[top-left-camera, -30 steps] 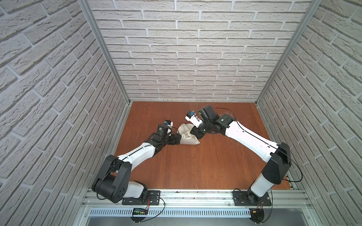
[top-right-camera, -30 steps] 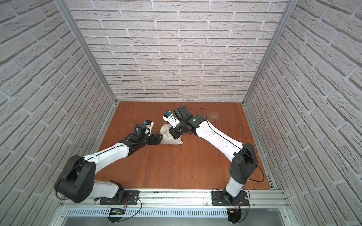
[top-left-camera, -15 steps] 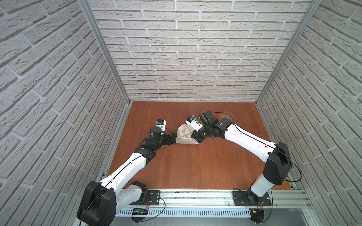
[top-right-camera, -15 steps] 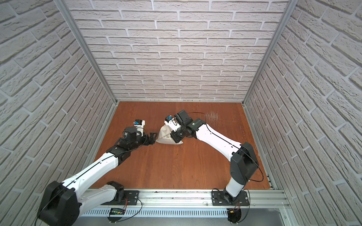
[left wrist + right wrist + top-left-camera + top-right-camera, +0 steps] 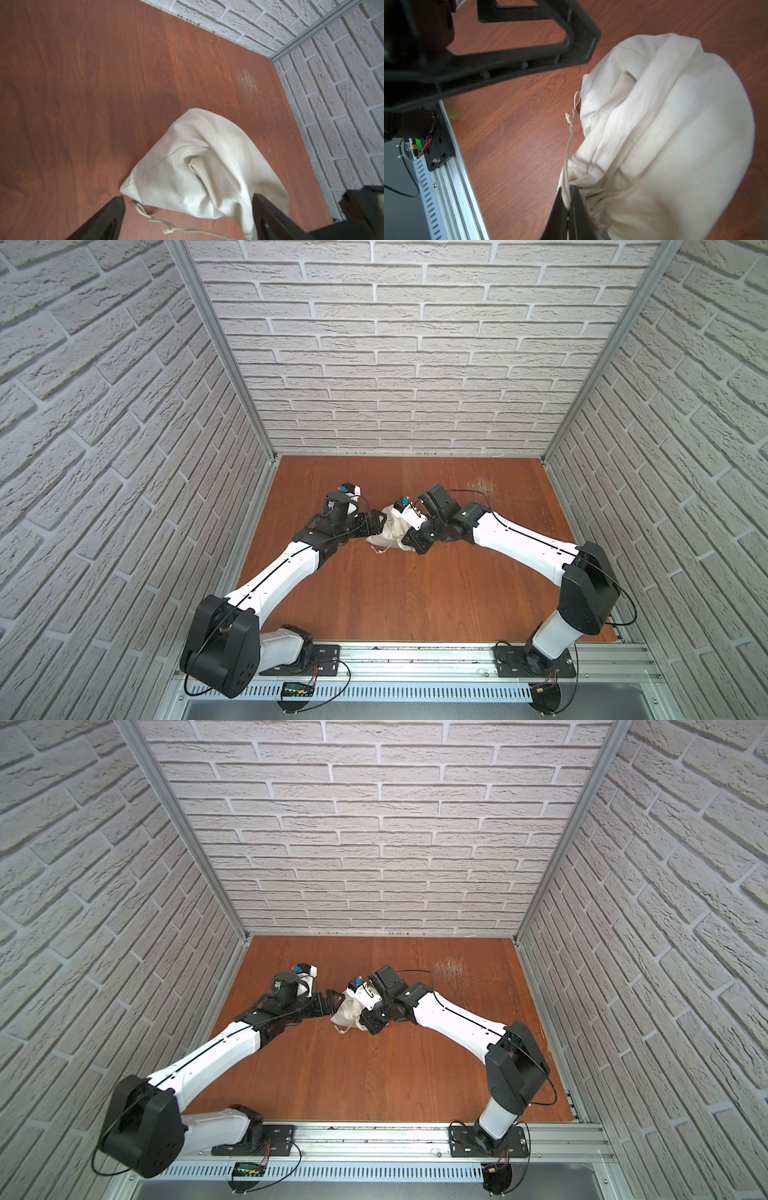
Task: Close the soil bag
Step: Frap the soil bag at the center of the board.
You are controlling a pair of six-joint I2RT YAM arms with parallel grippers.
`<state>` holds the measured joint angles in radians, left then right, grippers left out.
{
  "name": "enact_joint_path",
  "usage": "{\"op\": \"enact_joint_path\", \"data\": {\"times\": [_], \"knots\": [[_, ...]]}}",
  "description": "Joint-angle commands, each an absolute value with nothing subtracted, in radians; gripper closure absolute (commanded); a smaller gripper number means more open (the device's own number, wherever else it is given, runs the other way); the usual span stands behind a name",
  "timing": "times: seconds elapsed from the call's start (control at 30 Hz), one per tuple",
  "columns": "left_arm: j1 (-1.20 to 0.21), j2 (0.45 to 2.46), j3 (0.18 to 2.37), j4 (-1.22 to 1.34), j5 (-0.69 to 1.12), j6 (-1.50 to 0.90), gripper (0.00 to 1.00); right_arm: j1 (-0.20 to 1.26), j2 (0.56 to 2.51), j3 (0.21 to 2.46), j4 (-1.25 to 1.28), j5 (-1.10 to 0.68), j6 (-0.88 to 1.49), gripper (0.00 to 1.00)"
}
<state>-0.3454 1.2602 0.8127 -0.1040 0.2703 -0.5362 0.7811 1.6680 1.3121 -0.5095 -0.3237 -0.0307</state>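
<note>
My right gripper is already holding the gathered cloth of the soil bag by the cord (image 5: 569, 135). My left gripper will next grab the cloth on the bag's side.
The soil bag (image 5: 388, 526) (image 5: 348, 1011), a cream cloth sack, slumps on the wooden table between the two arms. My right gripper (image 5: 568, 200) (image 5: 411, 542) is shut on the bag's (image 5: 664, 135) gathered neck, where the thin beige cord (image 5: 569, 135) comes out. The cord's knotted end (image 5: 168, 230) lies loose on the wood beside the bag (image 5: 197, 166). My left gripper (image 5: 188, 198) (image 5: 376, 522) (image 5: 332, 1000) is open at the bag's left side. Its fingers stand wide apart on either side of the cloth's near edge, gripping nothing.
White brick walls close in the table on three sides. A scratched patch (image 5: 482, 486) marks the wood at the back right. An aluminium rail (image 5: 415, 655) with both arm bases runs along the front edge. My left arm's black finger frame (image 5: 529, 41) crosses the right wrist view.
My left arm drew back a little to the left and has come back against the bag, still open. The right gripper has stayed shut on the bag's neck.
</note>
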Motion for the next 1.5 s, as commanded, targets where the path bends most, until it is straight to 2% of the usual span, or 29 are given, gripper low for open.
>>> {"op": "enact_joint_path", "data": {"times": [0.0,0.6,0.97,1.23,1.4,1.47], "knots": [[-0.338,1.278,0.844,-0.143,0.352,-0.583,0.02,0.797,1.680,1.289,-0.462,-0.322,-0.035,0.97],[-0.354,1.358,0.882,-0.177,0.489,-0.656,0.02,0.854,1.684,1.199,-0.335,-0.338,-0.044,0.97],[-0.402,1.459,0.923,-0.116,0.552,-0.695,0.26,0.897,1.676,1.181,-0.321,-0.332,-0.083,0.96],[-0.426,1.515,0.945,-0.104,0.564,-0.699,0.34,0.916,1.669,1.188,-0.326,-0.334,-0.101,0.95],[-0.427,1.525,0.929,-0.059,0.558,-0.724,0.50,0.933,1.670,1.189,-0.319,-0.331,-0.104,0.92],[-0.427,1.523,0.926,-0.057,0.561,-0.723,0.66,0.936,1.672,1.190,-0.318,-0.328,-0.101,0.92]]}}
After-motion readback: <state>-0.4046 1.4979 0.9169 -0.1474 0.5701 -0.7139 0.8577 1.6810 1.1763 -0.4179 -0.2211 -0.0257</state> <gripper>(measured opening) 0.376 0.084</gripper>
